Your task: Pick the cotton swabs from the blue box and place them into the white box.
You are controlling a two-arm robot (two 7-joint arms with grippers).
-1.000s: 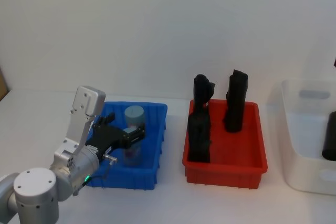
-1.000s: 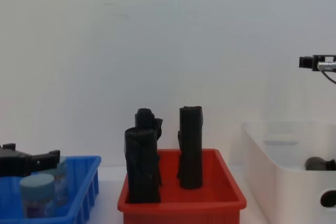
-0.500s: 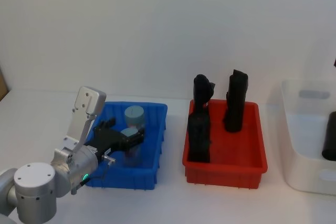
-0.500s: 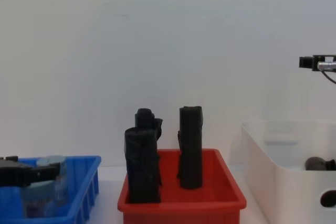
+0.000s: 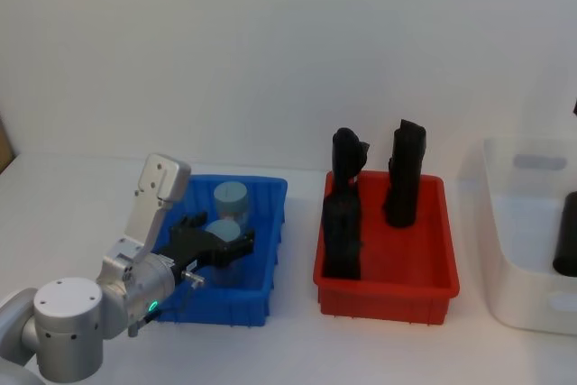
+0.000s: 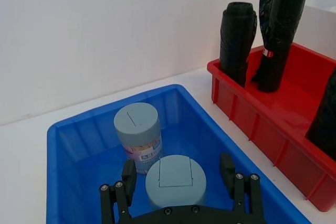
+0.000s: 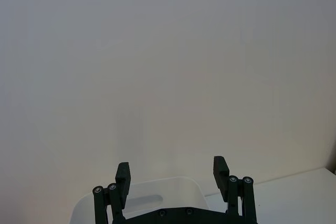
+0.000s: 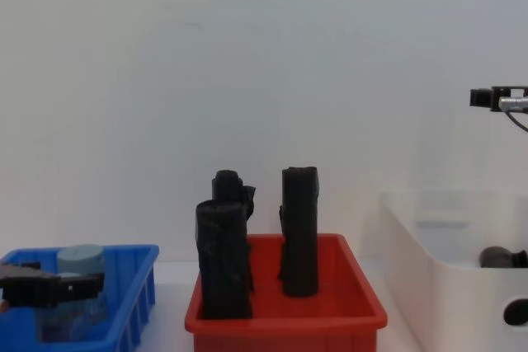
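Observation:
The left gripper should next grab the jar by its lidded upper end, and then it should pass the cotton swabs to the right gripper.
The blue box holds two cotton swab jars with grey-blue lids. The far jar stands free near the back wall. My left gripper is down inside the box, open, its fingers on either side of the near jar with small gaps. From the chest view the gripper sits level with the box rim, in front of a jar. The white box is at the far right. My right gripper hangs open and empty high above the white box.
A red bin with three upright black cylinders stands between the blue and white boxes. A dark object lies inside the white box. The right gripper shows high at the right edge.
My left gripper has come down into the blue box, from above the near jar to straddling it. The right arm has not moved.

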